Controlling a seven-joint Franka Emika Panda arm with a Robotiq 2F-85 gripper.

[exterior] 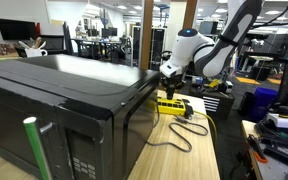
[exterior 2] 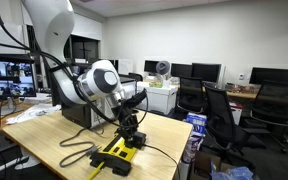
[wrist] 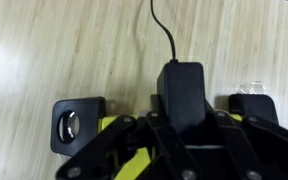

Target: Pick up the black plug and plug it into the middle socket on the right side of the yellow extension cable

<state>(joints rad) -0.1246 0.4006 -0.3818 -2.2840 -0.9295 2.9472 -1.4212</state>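
The black plug [wrist: 181, 92] sits low between the black end pieces and would remain on the yellow extension cable, so it is now time for my gripper to release it.
The yellow power strip [exterior: 173, 104] lies on the wooden table beside the microwave; it also shows in an exterior view [exterior 2: 115, 153] and as yellow patches under the fingers in the wrist view [wrist: 112, 125]. My gripper [wrist: 182, 128] is shut on the black plug [wrist: 181, 92], a black block with a thin black cord running up and away. In both exterior views the gripper [exterior: 170, 76] [exterior 2: 130, 128] hangs right over the strip. Whether the plug is seated in a socket is hidden by the fingers.
A big black microwave [exterior: 54, 105] fills the table next to the strip. A black mounting tab [wrist: 77, 124] sits at one side of the strip and another [wrist: 252, 106] at the other. Loose cords [exterior 2: 79, 155] loop on the table. Office chairs [exterior 2: 224, 115] stand beyond the edge.
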